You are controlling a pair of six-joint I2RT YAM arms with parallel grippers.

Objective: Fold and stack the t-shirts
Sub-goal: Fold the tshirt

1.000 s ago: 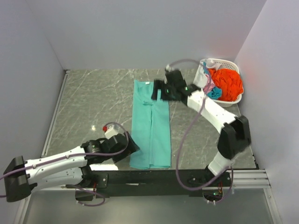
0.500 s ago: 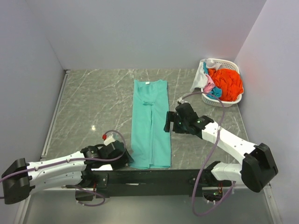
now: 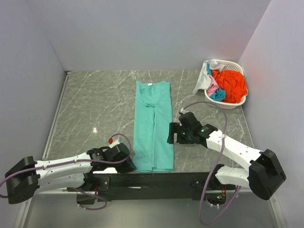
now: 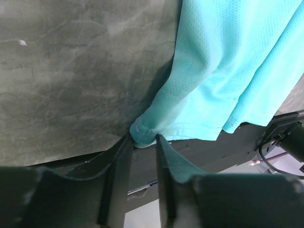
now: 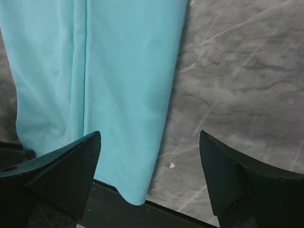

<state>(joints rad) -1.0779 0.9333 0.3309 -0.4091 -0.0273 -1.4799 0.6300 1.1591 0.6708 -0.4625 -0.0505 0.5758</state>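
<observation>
My right gripper grabs the teal-green t-shirt's loose near hem corner point(image 3: 171, 168) point(image 5: 137, 196) next, opposite my left gripper, to fold the t-shirt evenly.
A teal-green t-shirt point(image 3: 153, 123) lies folded into a long narrow strip down the middle of the grey marble table. My left gripper point(image 3: 130, 164) sits low at its near-left corner. In the left wrist view the gripper point(image 4: 142, 140) pinches the bunched corner of the teal cloth point(image 4: 228, 71) between its fingertips. My right gripper point(image 3: 172, 133) hovers open beside the strip's right edge. In the right wrist view its fingers point(image 5: 90, 152) straddle that edge of the shirt point(image 5: 109, 71), holding nothing. An orange-red t-shirt point(image 3: 230, 83), a pink one point(image 3: 212, 88), a white one point(image 3: 203, 78) and a blue one point(image 3: 218, 95) are heaped together.
A white latticed basket point(image 3: 232, 103) at the back right holds the heaped shirts. The shirt's near hem reaches the table's black front rail point(image 3: 190, 178). Pale walls close in the left, back and right sides.
My right arm has swung back from the shirt's far end to its near right edge, still open. My left gripper has dropped to the near-left corner and closed on it.
</observation>
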